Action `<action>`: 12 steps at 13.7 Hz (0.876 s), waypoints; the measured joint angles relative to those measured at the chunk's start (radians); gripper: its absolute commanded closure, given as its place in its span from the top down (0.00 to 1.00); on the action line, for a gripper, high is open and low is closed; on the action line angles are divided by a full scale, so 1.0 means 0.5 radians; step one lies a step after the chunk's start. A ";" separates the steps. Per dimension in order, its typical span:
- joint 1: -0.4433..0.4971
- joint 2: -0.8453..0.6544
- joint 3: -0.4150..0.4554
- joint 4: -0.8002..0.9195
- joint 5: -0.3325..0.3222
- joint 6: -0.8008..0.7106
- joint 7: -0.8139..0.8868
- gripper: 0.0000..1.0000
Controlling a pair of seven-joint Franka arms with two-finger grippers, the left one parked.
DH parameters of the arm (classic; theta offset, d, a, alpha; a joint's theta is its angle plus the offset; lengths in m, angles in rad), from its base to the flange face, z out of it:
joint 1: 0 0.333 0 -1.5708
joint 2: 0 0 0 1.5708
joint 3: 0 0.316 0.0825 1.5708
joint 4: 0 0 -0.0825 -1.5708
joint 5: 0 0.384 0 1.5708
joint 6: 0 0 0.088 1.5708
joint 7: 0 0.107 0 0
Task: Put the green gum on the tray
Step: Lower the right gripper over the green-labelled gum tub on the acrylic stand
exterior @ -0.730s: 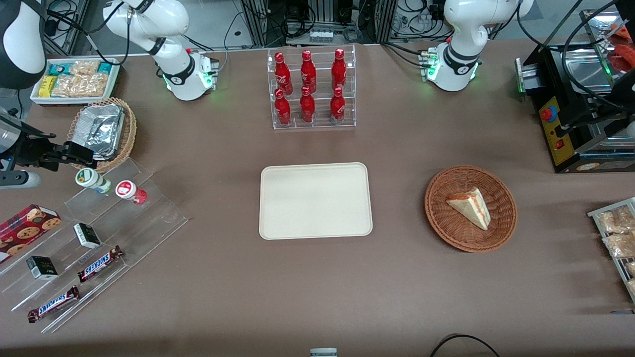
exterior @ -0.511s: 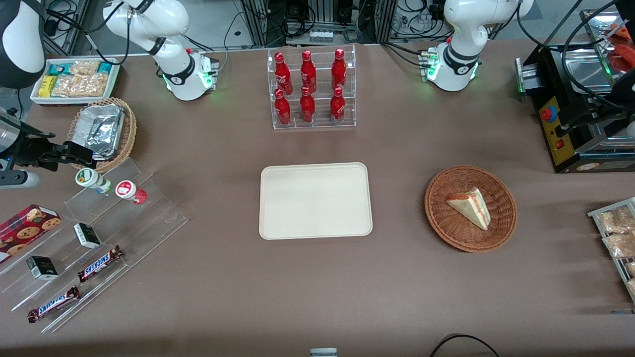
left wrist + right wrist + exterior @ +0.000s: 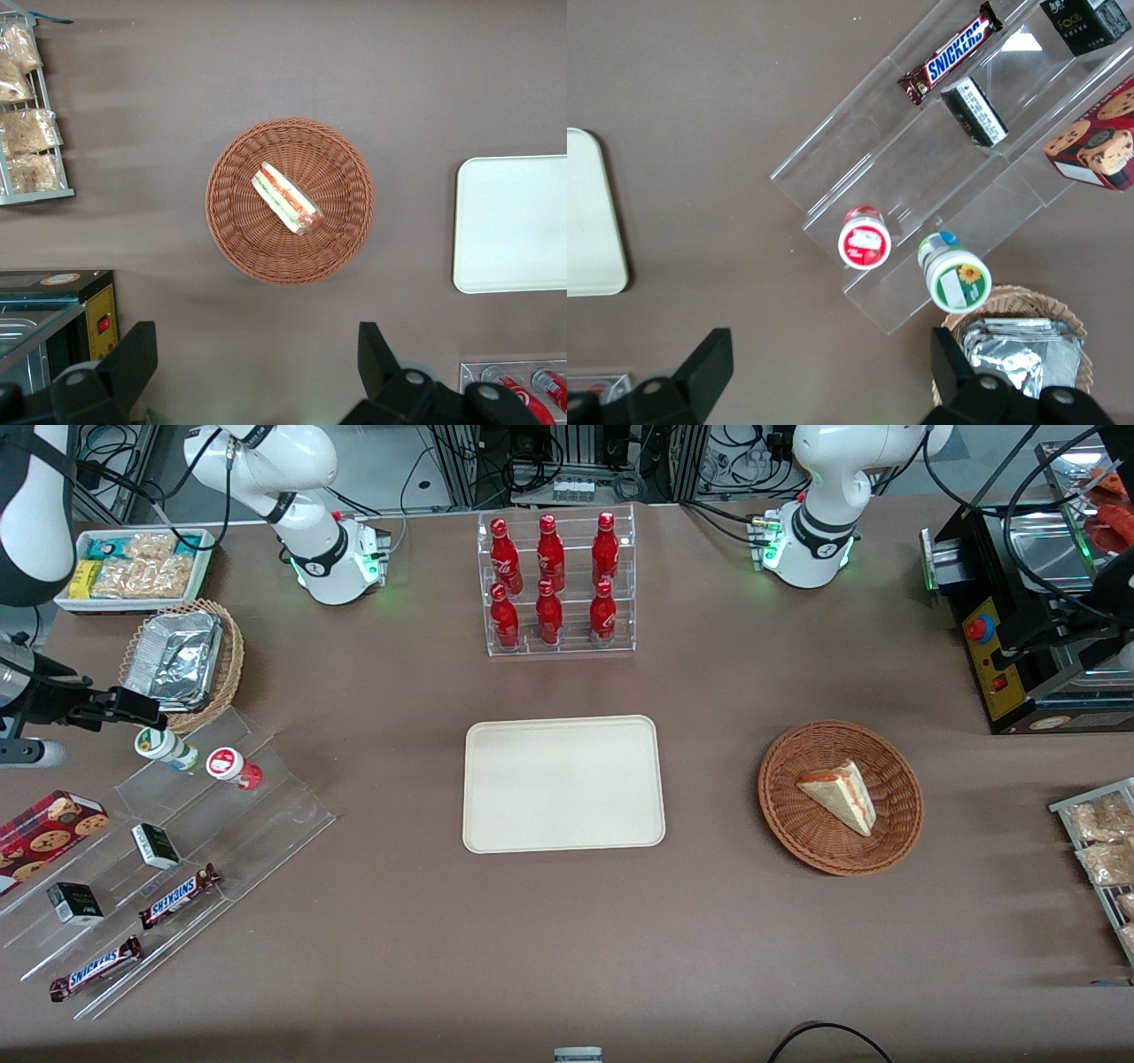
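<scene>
Next, my gripper grabs the green gum by its white-and-green body [image 3: 179, 751] to put it on the cream tray [image 3: 563, 784].
The green gum [image 3: 165, 747] is a small white-and-green bottle standing on the top step of a clear acrylic riser [image 3: 190, 828], toward the working arm's end of the table. In the right wrist view its white lid with a green rim [image 3: 950, 279] faces up. My gripper [image 3: 140, 708] hovers well above the green gum and slightly farther from the front camera. It is open [image 3: 831, 372], with only bare table between its fingers. The cream tray [image 3: 563, 784] lies flat mid-table, and one end of the tray [image 3: 589, 212] shows in the right wrist view.
A red-and-white lidded bottle [image 3: 233, 767] stands beside the green gum, one step lower. Lower steps hold Snickers bars [image 3: 178, 895] and small dark boxes [image 3: 156, 845], and the top step also holds a cookie box [image 3: 49, 825]. A wicker basket with foil [image 3: 184, 660] sits close by. A bottle rack [image 3: 555, 584] and a sandwich basket [image 3: 840, 797] stand farther along.
My gripper has shifted a little nearer the front camera, uncovering more of the foil basket. The gum bottles have not moved.
</scene>
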 measured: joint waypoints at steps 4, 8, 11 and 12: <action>0.000 -0.173 -0.107 -0.455 0.000 0.473 -0.480 0.99; -0.004 -0.265 -0.285 -0.819 0.000 0.865 -1.139 0.99; -0.004 -0.269 -0.326 -0.930 0.000 0.987 -1.326 0.99; -0.004 -0.269 -0.329 -0.960 0.000 1.013 -1.344 0.99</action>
